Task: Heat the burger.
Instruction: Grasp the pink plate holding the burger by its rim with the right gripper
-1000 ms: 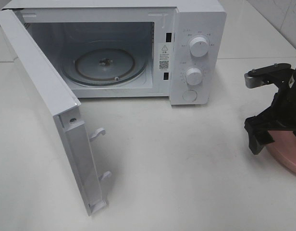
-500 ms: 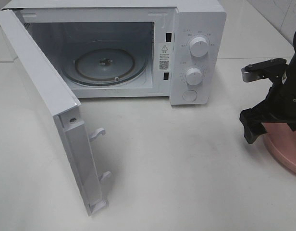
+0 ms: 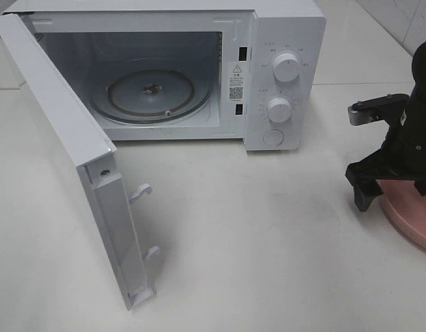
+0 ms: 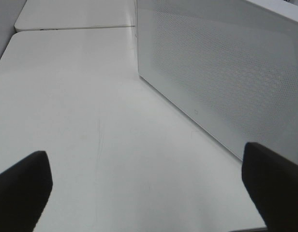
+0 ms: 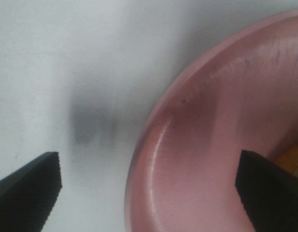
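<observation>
My right gripper grabs the pink plate by its rim [image 3: 397,223] next, to heat the burger on the microwave's glass turntable [image 3: 150,95].
My right gripper [image 3: 396,197] hangs open low over the near-left rim of the pink plate [image 3: 415,227] at the table's right edge. In the right wrist view its two dark fingertips [image 5: 28,186] straddle the plate's rim [image 5: 154,145], one outside on the table, one over the dish. Only a golden-brown sliver of the burger [image 5: 294,162] shows there; the arm hides it in the exterior view. The left gripper [image 4: 148,193] is open and empty above bare table beside the microwave door's outer face [image 4: 226,72].
The white microwave [image 3: 285,41] stands at the back with its door [image 3: 61,131] swung wide open toward the front left. Its glass turntable [image 3: 151,93] holds nothing. Two knobs and a button are on its right panel.
The right arm has shifted a little to the left and down over the pink plate. The microwave and the left gripper have not moved.
</observation>
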Tool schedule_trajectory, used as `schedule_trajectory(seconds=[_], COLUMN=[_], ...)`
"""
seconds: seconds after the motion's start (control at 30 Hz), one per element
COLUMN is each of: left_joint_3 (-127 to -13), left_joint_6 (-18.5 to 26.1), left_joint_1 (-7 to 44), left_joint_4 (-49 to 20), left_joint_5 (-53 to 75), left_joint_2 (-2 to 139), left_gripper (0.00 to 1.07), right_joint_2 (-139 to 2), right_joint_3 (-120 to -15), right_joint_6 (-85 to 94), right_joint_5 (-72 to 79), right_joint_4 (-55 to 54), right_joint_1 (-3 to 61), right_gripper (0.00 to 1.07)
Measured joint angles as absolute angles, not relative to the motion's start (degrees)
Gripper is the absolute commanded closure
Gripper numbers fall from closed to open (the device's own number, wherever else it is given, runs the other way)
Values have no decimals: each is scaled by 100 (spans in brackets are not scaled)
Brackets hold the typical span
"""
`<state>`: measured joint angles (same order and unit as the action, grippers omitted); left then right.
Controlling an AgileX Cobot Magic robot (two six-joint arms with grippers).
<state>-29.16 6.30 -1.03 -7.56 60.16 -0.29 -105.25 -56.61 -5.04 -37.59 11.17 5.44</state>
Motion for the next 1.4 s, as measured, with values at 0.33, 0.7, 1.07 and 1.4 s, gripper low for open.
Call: schedule_trajectory(seconds=[0.33, 0.7, 1.07, 1.4], left_joint_3=[-2916, -2916, -2916, -2916], left_joint_6=[630, 630, 630, 630], left_joint_1=[-103, -103, -103, -103], left_joint_4=[-756, -756, -756, -756], left_joint_5=[6016, 6016, 6016, 6016], left_joint_2=[-29, -29, -29, -29], left_gripper=[7, 7, 7, 7], right_joint_2=[-10898, -10932, -10932, -10926], right_joint_3=[-5661, -5661, -5661, -5707], right_joint_6=[-584, -584, -779, -1054], right_joint_5=[-3644, -3610, -3610, -3621], right_joint_4=[1071, 1071, 1071, 1060], right_joint_1=[493, 493, 493, 498], right_gripper=[14, 39, 91, 105])
